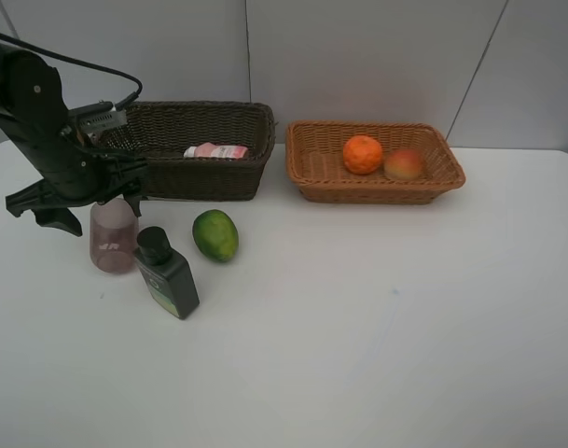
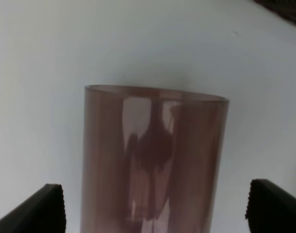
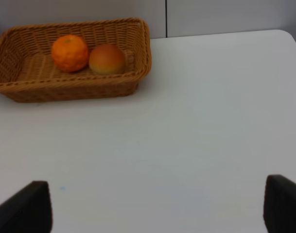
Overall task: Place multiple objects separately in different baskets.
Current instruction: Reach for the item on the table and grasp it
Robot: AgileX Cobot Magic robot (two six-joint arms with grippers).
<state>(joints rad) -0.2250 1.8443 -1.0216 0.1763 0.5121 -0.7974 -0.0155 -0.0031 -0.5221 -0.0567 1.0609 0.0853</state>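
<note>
My left gripper's fingertips are still above and short of the mauve cup's upper sides, so it is too early to close, and the gripper moves lower first.
A translucent mauve cup (image 1: 113,238) (image 2: 152,160) stands upright at the table's left. My left gripper (image 1: 86,198) (image 2: 157,209) is open, one finger on each side of the cup with a gap on both sides. Just right of the cup stand a dark green black-capped bottle (image 1: 167,275) and a green fruit (image 1: 215,234). The dark brown basket (image 1: 162,173) holds a pink white-capped bottle (image 1: 215,150). An orange (image 1: 363,155) (image 3: 70,52) and a red-yellow fruit (image 1: 405,164) (image 3: 107,59) lie in the light tan basket (image 1: 307,177) (image 3: 75,24). My right gripper (image 3: 152,208) hangs open over bare table.
The white table (image 1: 377,327) runs wide to the front and right. A grey wall rises right behind both baskets. The dark bottle stands close to the cup's right side. My right arm does not show in the exterior high view.
</note>
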